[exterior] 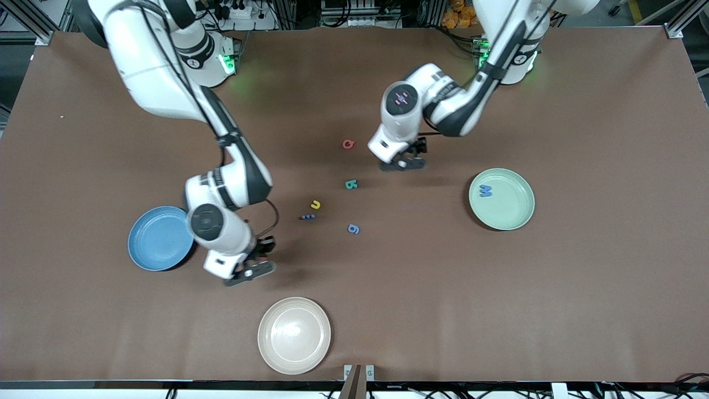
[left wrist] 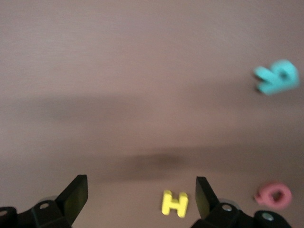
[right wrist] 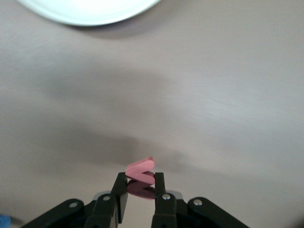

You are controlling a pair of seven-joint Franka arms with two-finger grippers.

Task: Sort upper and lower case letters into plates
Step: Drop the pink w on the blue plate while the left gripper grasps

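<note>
The yellow H needs to be sorted as a capital onto the pale green plate (exterior: 512,213), so my left gripper needs to grab the H by its upright bars next.
My right gripper (exterior: 250,271) (right wrist: 141,183) is shut on a small red zigzag letter (right wrist: 141,171), low over the table between the blue plate (exterior: 159,238) and the cream plate. My left gripper (exterior: 403,164) (left wrist: 141,190) hangs open over a yellow H (left wrist: 175,203), which lies close to one finger. A red Q (exterior: 348,144) (left wrist: 274,195) and a teal letter (exterior: 351,184) (left wrist: 278,76) lie near it. A yellow u (exterior: 315,204), a small blue letter (exterior: 307,216) and a blue g (exterior: 353,228) lie mid-table. The pale green plate (exterior: 512,213) holds a blue letter (exterior: 486,191).
A cream-white plate (exterior: 294,334) (right wrist: 90,9) sits near the table's front edge, nearer the camera than the right gripper. The brown table (exterior: 581,288) stretches wide at the left arm's end.
</note>
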